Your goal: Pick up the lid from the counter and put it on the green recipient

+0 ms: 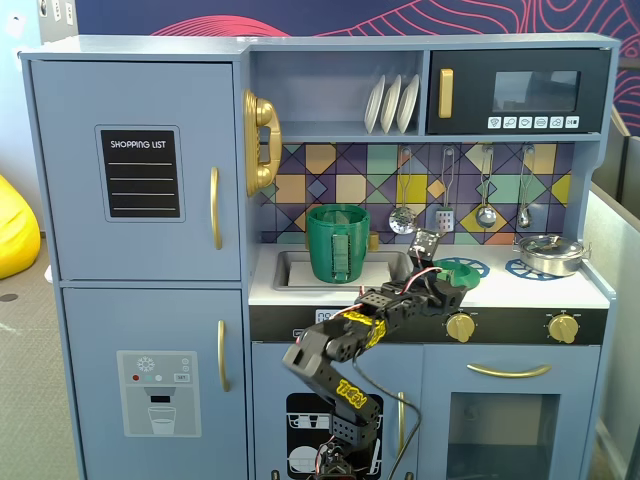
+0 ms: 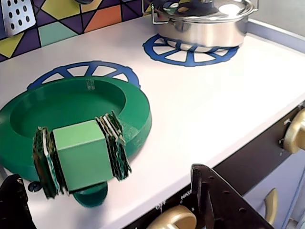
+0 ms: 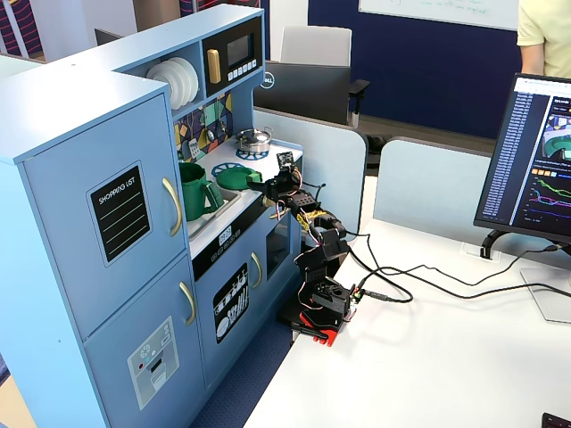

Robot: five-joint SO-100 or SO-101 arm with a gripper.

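My gripper grips the lid's light-green knob next, to put the lid on the green recipient (image 1: 338, 243).
The lid (image 2: 71, 102) is a round dark-green disc with a sunken middle, lying on the white counter over a blue burner ring. A light-green block (image 2: 81, 155) with dark ribbed sides stands at its near edge. My gripper (image 2: 107, 174) is open, with its black jaws wide apart on either side of that block and not touching it. In a fixed view the gripper (image 1: 440, 278) is at the counter's front edge beside the lid (image 1: 465, 270). The green recipient (image 1: 338, 243) stands upright in the sink to the left. It also shows in the other fixed view (image 3: 192, 190).
A silver pot (image 2: 205, 21) with its lid on stands on the second blue burner ring (image 2: 190, 53) at the back right. Gold knobs (image 1: 461, 326) line the black panel under the counter. Utensils (image 1: 486, 190) hang on the tiled back wall.
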